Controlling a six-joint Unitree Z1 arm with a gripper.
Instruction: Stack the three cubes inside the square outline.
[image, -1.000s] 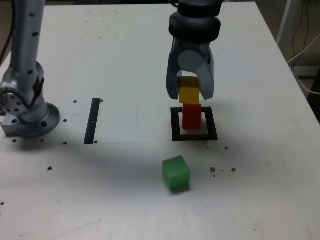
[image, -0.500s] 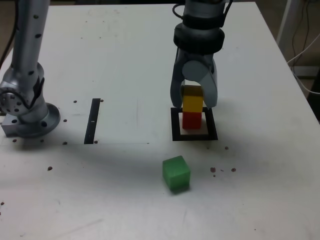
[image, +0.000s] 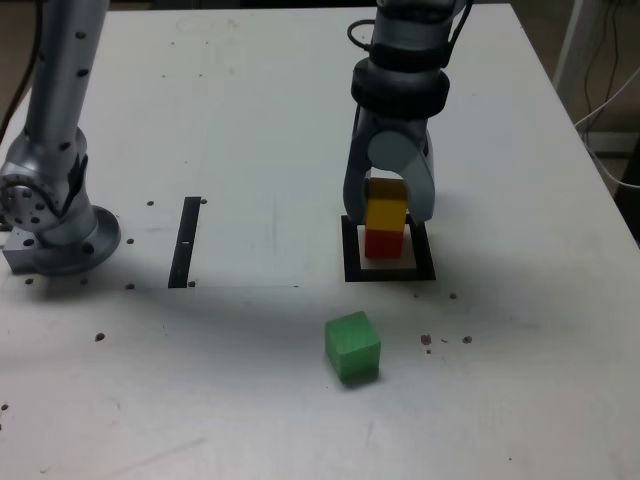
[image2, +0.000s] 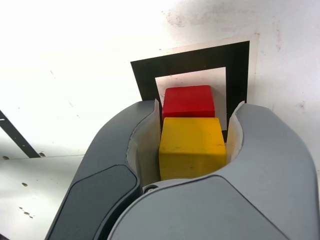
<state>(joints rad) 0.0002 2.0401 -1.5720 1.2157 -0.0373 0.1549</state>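
Note:
I should open my gripper and release the yellow cube now. The yellow cube's base is on top of the red cube (image: 382, 243) inside the outline, so the yellow cube would stay standing.
My gripper (image: 388, 212) is shut on the yellow cube (image: 385, 213), with one finger on each side of it. The yellow cube is right on top of the red cube (image: 382, 243), with no gap showing between them. The red cube stands inside the square outline (image: 350, 264), a thick black frame with a white centre. The green cube (image: 352, 347) sits alone on the table nearer the camera, apart from the gripper. In the wrist view the yellow cube (image2: 192, 145) fills the space between the grey fingers (image2: 120, 145), and the red cube (image2: 188, 101) and the square outline (image2: 145, 80) lie beyond it.
The arm's grey base (image: 50, 225) stands at the exterior view's left. A thin black strip (image: 185, 241) lies between the base and the outline. Small dark specks dot the white table (image: 250, 120). Cables hang past the table's right edge (image: 600, 100).
The gripper has come down with the yellow cube, closing the gap to the red cube. The green cube has not moved.

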